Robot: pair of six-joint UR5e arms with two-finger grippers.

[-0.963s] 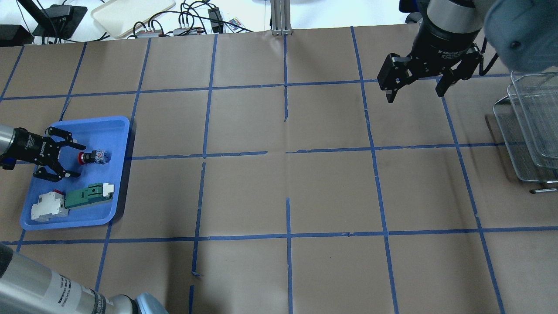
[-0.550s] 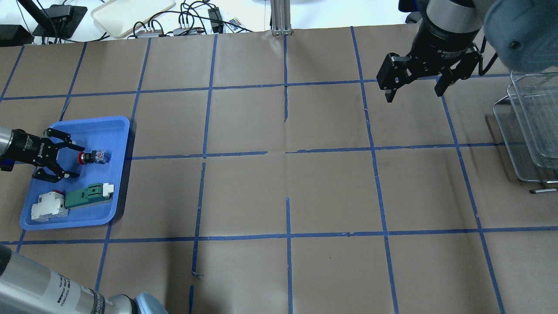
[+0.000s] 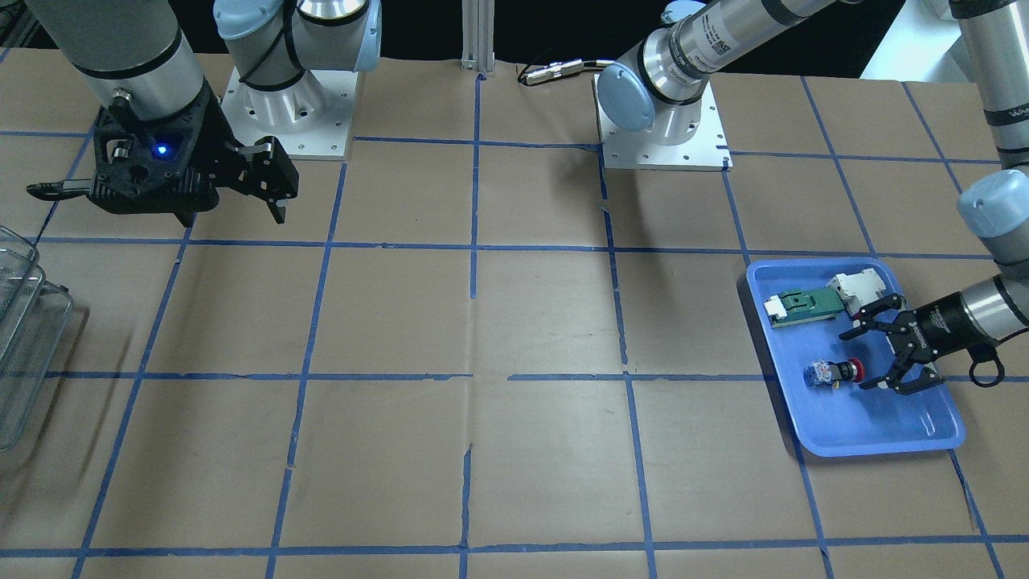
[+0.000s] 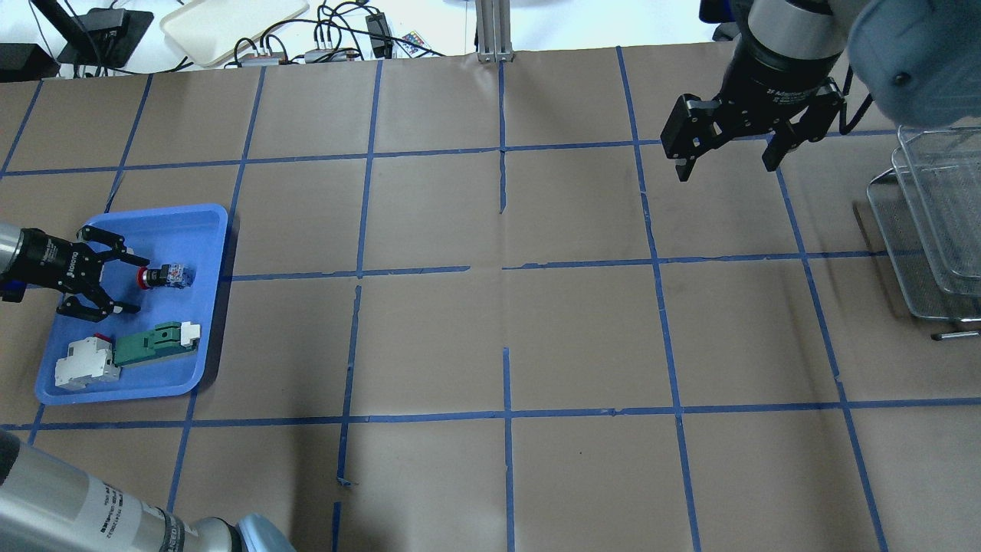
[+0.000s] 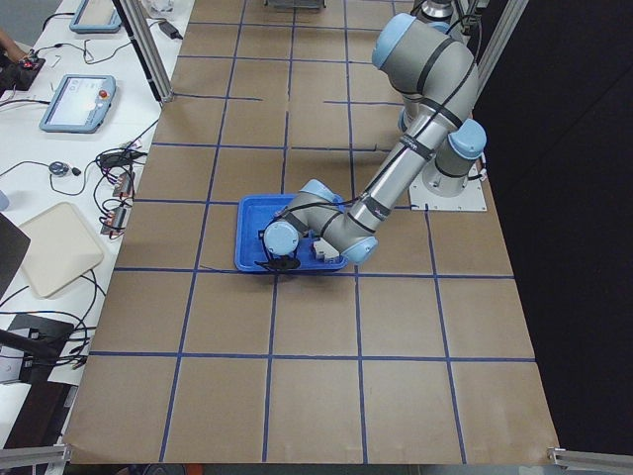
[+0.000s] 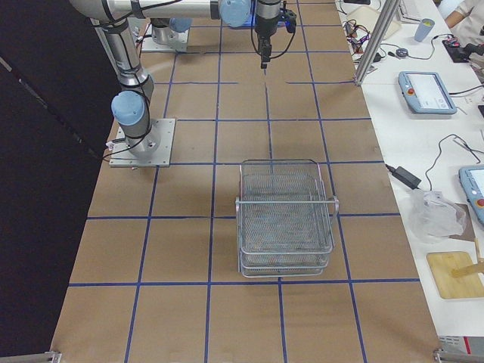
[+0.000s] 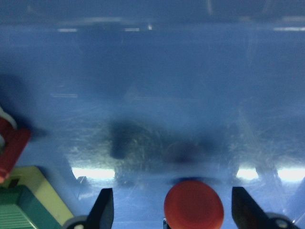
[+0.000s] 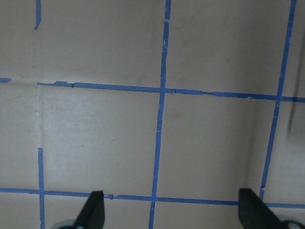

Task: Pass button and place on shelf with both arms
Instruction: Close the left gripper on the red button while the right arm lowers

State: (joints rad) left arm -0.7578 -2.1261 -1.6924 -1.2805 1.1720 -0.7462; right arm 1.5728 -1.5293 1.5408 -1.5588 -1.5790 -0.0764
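The left gripper next needs to take the button by its red head (image 3: 854, 370), so that it can pass the button on for the shelf (image 3: 29, 347).
The button (image 4: 163, 276), with its red head and blue-clear back, lies in the blue tray (image 4: 214, 322). It also shows in the front view (image 3: 832, 373). My left gripper (image 4: 129, 280) is open and low over the tray. Its fingertips sit either side of the red head and do not touch it. In the left wrist view the red head (image 7: 193, 205) sits between the fingertips (image 7: 106, 208). My right gripper (image 4: 726, 169) is open and empty, held high over the table's far right. The wire-mesh shelf (image 4: 931, 222) stands at the right edge and also shows in the right view (image 6: 286, 219).
A green-and-white component (image 4: 149, 345) and a white block (image 4: 84, 364) lie in the tray's near end, beside the left gripper. Cables and a beige tray (image 4: 230, 23) lie beyond the far edge. An aluminium post (image 4: 494, 31) stands at the far middle.
My left gripper has barely moved and is still open. The right gripper has shifted very little. The button has not moved.
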